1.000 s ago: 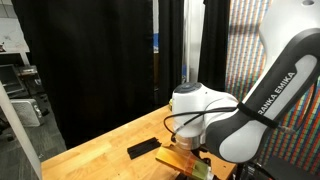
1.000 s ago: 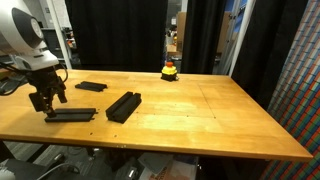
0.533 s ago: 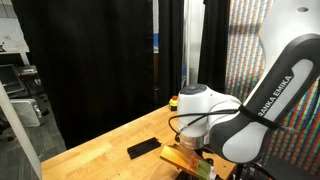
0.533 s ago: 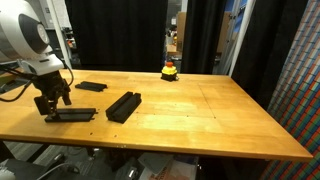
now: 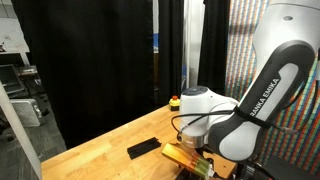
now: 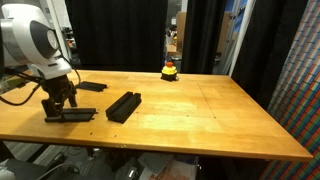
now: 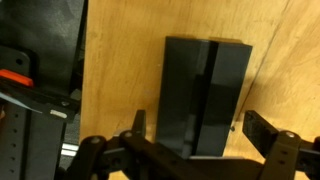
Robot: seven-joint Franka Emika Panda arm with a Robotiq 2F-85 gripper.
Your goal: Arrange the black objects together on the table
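My gripper's open fingers are down at the black bar's sides in an exterior view, so my gripper closes on the bar next.
Black bars lie on the wooden table. One flat bar lies at the far left, a stacked pair sits in the middle left, and another bar lies near the front left. My gripper is low over that front bar's left end. In the wrist view my gripper is open, with a finger on each side of the black bar, which shows a seam down its middle. An exterior view shows one black bar beside the arm, and the gripper is hidden there.
A small yellow-and-red button-like object stands at the table's far edge, also visible in an exterior view. Black curtains hang behind the table. A dark frame lies past the table edge in the wrist view.
My gripper has moved right and down over the front-left bar. The bars have not moved.
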